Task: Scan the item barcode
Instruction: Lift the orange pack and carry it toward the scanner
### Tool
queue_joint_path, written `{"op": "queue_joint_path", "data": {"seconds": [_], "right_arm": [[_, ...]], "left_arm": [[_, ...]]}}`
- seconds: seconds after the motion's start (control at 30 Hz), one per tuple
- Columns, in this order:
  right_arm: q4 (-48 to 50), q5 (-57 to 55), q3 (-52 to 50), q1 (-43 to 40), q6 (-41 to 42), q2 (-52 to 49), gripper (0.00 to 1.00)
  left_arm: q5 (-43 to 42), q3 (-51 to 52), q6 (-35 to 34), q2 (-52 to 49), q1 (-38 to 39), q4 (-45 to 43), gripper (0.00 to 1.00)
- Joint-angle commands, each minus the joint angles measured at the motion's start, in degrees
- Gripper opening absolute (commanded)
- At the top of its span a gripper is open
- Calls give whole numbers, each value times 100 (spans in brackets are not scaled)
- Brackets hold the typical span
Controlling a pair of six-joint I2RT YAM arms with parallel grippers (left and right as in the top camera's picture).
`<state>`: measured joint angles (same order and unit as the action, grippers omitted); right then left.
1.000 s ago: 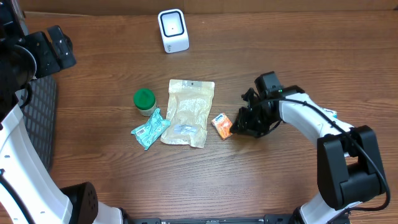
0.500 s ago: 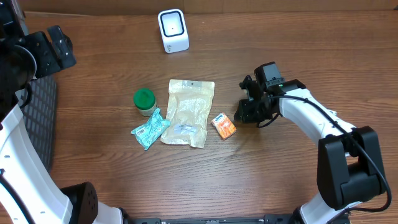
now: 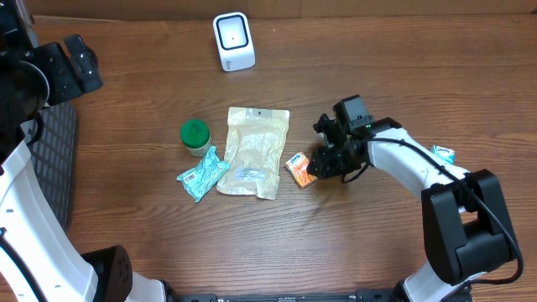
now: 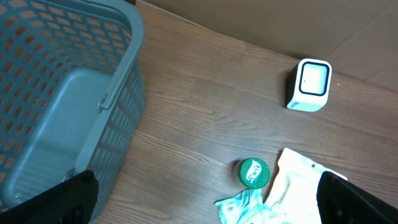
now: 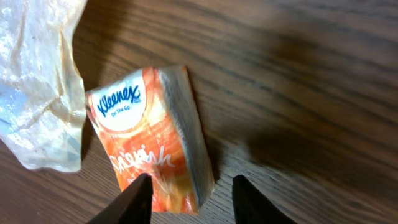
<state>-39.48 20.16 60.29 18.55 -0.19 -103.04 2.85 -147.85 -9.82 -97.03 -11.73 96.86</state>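
The right gripper goes to the orange tissue pack next and grips its near corner [image 3: 311, 178] [image 5: 194, 191]. The rest of the pack stays uncovered for scanning its barcode.
The orange tissue pack [image 3: 300, 169] lies flat on the wood table, right of the clear bag [image 3: 253, 152]. My right gripper [image 3: 324, 163] hovers low at the pack's right end, open. In the right wrist view the pack [image 5: 149, 143] has its near corner between the two fingers, with the left finger [image 5: 138, 200] over its orange face and the other finger over bare wood; the gripper [image 5: 189, 198] clamps nothing. The white scanner [image 3: 233, 40] stands at the back. My left gripper [image 3: 77, 60] is wide open, high at the far left, holding nothing.
A green-lidded jar [image 3: 195, 136] and a teal packet [image 3: 202, 174] lie left of the clear bag. Another small teal packet [image 3: 442, 153] sits by the right arm. A grey-blue mesh basket [image 4: 62, 93] stands at the table's left edge.
My right gripper drew back up and right half a second ago, then came back left onto the pack's end with its jaws wider. The left arm has not moved.
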Motion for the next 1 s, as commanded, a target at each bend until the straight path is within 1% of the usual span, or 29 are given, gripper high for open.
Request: {"op": "queue_joint_path", "data": {"seconds": [0.0,0.17,0.23,0.3,0.43,0.5,0.53,0.63,0.73,0.83,0.97], "right_arm": [[118,46,-186,48,-31,-28,42],[391,46,-413,48,-7,-28,41],[501,46,-509,48,-2,-28,40],[597,46,-575,48,15,-28,35],[695,48,-597,48,39,-28,24],[721,48,-597,48,46,-28,12],[741,48,-595,46,79,-28,4],[695,168,-518,46,184,-26,4],[339,595,-234,-7,184,26,4],[-175,1539,227,-181,184,164,4],[-726,3119,850,-605,186,308,4]], "left_arm": [[52,-48,129,-17,-26,-7,100],[52,-48,129,-17,-26,-7,99],[55,-48,129,-17,-26,-7,99],[52,-48,129,-17,-26,-7,100],[52,-48,129,-17,-26,-7,100],[52,-48,129,-17,-26,-7,100],[52,-48,129,-17,-26,-7,100],[52,-48,129,-17,-26,-7,99],[55,-48,129,-17,-26,-7,100],[52,-48,129,-17,-26,-7,99],[52,-48,129,-17,-26,-7,100]]}}
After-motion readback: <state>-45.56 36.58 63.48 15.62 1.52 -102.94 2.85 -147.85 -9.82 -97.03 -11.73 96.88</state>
